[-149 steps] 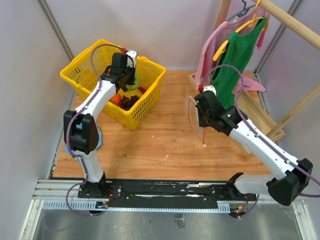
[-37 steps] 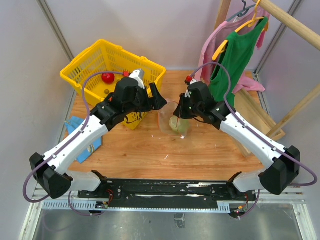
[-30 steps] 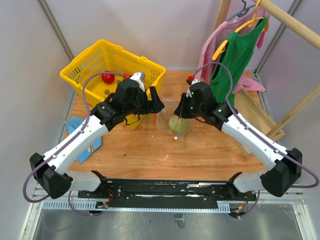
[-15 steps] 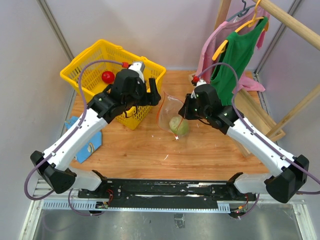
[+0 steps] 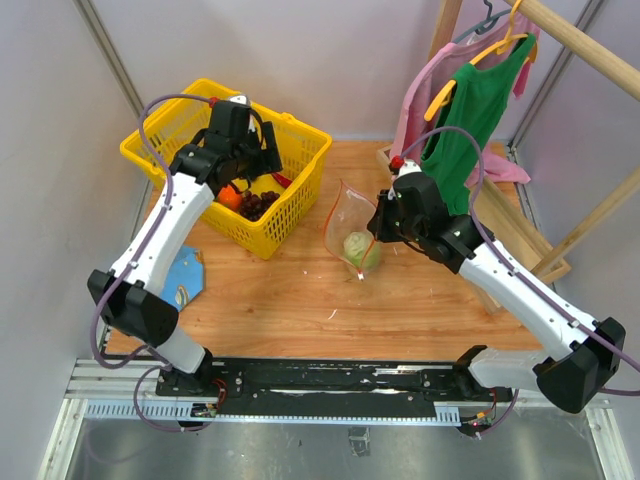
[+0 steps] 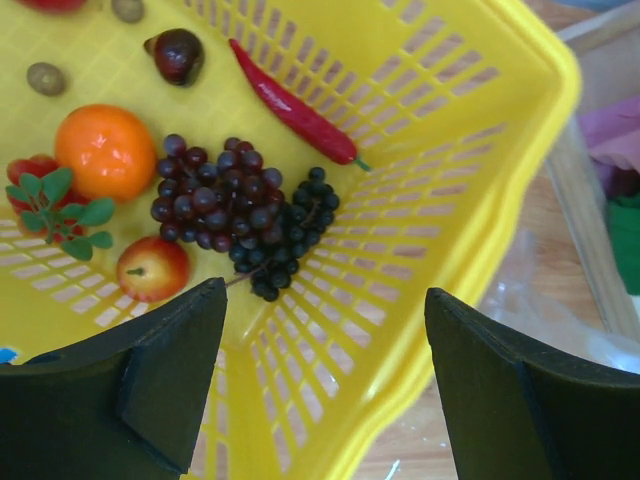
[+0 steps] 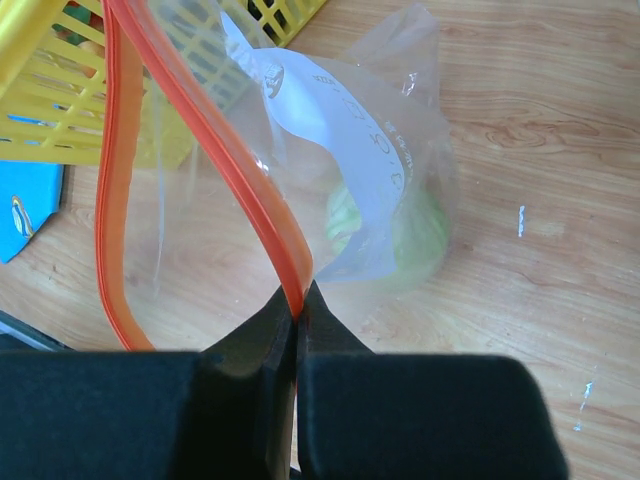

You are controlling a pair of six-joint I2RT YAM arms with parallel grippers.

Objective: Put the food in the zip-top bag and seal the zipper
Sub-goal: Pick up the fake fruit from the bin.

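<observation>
The left gripper grabs the grape bunch point(image 6: 240, 215) around its middle next, so that it can carry the grapes over to the open zip-top bag.
The zip-top bag point(image 5: 347, 222) hangs open over the table with the light-green ball point(image 5: 358, 247) resting in its bottom. My right gripper point(image 5: 379, 229) is shut on the zipper point(image 7: 200, 135), pinching the red-orange strip at its fingertips point(image 7: 298, 300). The ball point(image 7: 420, 235) shows through the clear plastic point(image 7: 400, 90). My left gripper point(image 6: 325, 345) is open and empty above the yellow basket point(image 6: 480, 180). Below it lie the grape bunch point(image 6: 240, 215), the orange point(image 6: 105, 150) and a red round fruit point(image 6: 152, 268). From above, the left gripper point(image 5: 250, 160) hovers over the basket.
The basket point(image 5: 160, 140) also holds a red chilli point(image 6: 295, 105), a strawberry point(image 6: 35, 180) and small dark pieces. A blue flat item point(image 5: 182, 276) lies at the left table edge. Green and pink clothes point(image 5: 470, 110) hang on a wooden rack at the back right.
The left arm has swung away from the bag's mouth and back over the basket, now open. The right gripper keeps its pinch on the strip; the ball has settled in the bag.
</observation>
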